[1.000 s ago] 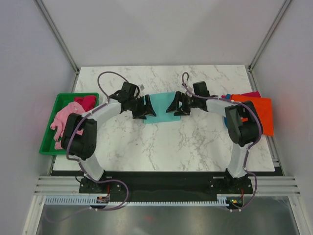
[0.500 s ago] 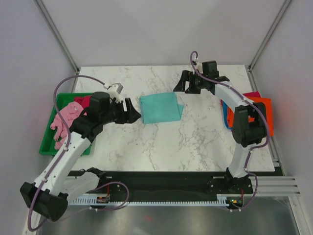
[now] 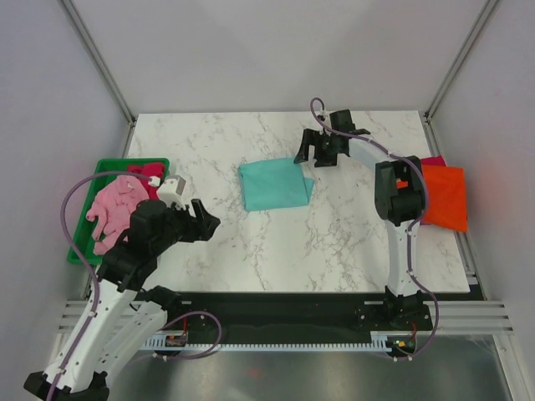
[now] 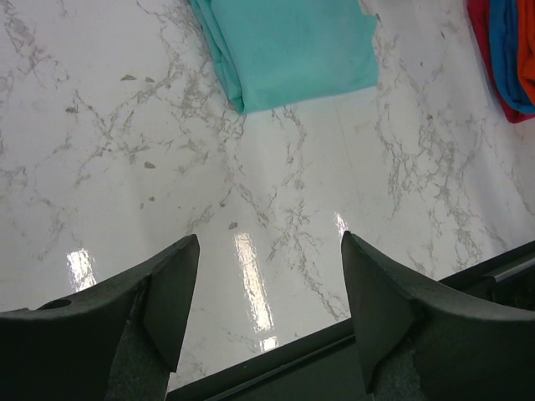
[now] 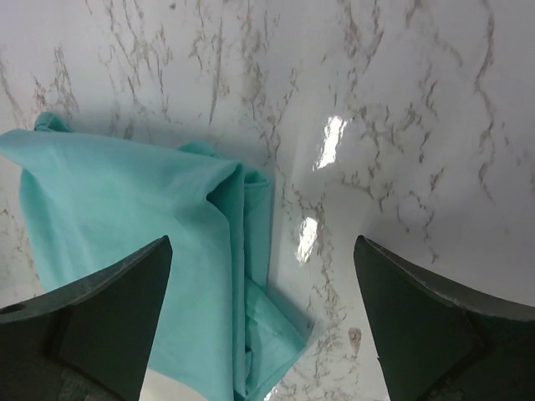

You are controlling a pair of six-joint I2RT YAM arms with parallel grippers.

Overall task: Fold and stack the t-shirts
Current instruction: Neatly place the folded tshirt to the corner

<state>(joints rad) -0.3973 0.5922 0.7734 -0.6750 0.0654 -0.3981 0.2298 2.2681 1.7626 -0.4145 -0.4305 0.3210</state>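
Observation:
The folded teal t-shirt (image 3: 274,185) should go on the pile still folded, so next my right gripper should grab it by its far corner nearest the pile.
A folded teal t-shirt (image 3: 274,185) lies flat in the middle of the marble table; it also shows in the left wrist view (image 4: 288,46) and the right wrist view (image 5: 142,242). My left gripper (image 3: 203,220) is open and empty, raised off the table to the shirt's near left. My right gripper (image 3: 313,153) is open and empty, just beyond the shirt's far right corner. An orange t-shirt (image 3: 443,196) tops a pile with blue and red cloth (image 4: 501,50) at the right edge. Pink (image 3: 113,209) and magenta (image 3: 146,174) shirts lie in the tray.
A green plastic tray (image 3: 84,242) sits at the table's left edge. The black front rail (image 3: 276,305) runs along the near edge. White walls and metal posts close in the back and sides.
My left arm has pulled back toward the near left, away from the teal shirt. My right gripper has moved nearer the shirt's far right corner. The shirt lies released and still.

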